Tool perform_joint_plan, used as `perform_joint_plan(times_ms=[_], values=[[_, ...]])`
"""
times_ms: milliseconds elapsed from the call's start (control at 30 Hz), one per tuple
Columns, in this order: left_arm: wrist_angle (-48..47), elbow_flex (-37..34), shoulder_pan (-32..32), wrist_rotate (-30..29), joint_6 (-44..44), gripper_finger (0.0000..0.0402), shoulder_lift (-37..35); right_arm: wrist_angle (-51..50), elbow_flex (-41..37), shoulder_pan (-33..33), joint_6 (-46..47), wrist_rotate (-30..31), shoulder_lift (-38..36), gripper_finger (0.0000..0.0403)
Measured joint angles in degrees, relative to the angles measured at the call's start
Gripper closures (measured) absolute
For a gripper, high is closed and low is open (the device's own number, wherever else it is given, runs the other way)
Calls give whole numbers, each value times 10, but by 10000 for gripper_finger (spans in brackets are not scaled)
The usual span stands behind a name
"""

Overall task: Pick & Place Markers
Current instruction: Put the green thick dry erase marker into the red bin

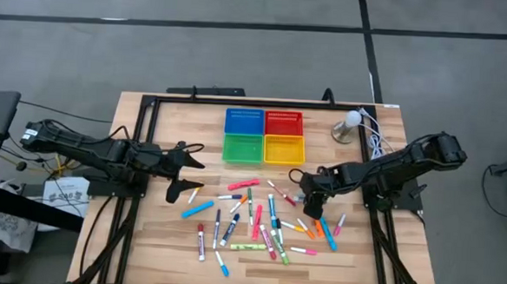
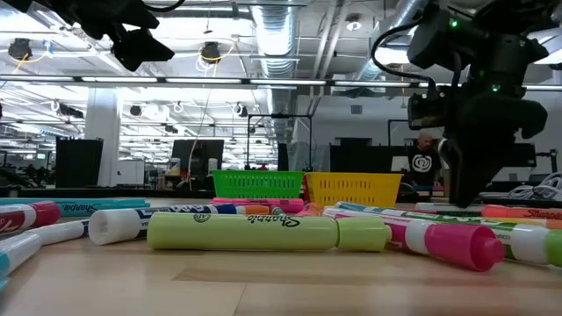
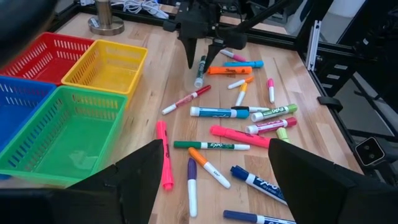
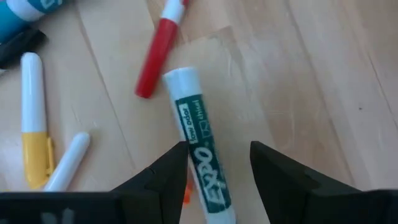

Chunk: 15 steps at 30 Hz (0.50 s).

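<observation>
Next, my right gripper grabs the white EXPO marker by its green-labelled body (image 4: 202, 152). My right gripper then places the marker in a tray.
Many markers (image 1: 258, 220) lie scattered on the wooden table in front of four coloured trays. My right gripper (image 4: 219, 152) points steeply down over a white marker with a green EXPO label (image 4: 193, 118) that lies flat on the wood. It is open, with one finger on each side of the marker's barrel. The left wrist view shows the same gripper (image 3: 200, 55) low over that marker (image 3: 199, 70). My left gripper (image 1: 182, 169) hangs open above the table's left part, with nothing between its fingers (image 3: 155, 180).
Blue (image 1: 244, 121), red (image 1: 284, 123), green (image 1: 243, 147) and yellow (image 1: 284, 148) trays stand together at the far middle. A round metal base with a white bulb (image 1: 348, 125) and white cables (image 1: 375, 141) sit at the far right. A red marker (image 4: 158, 53) and a yellow-capped one (image 4: 34, 143) lie beside the straddled marker.
</observation>
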Motion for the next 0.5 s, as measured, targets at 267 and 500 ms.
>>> perform_joint_plan(times_ms=[267,500], values=[[3,0,0,0,0,112,0,10,3,0,-23,4,46,239],[4,0,0,0,0,112,0,9,2,-1,-19,8,50,258]])
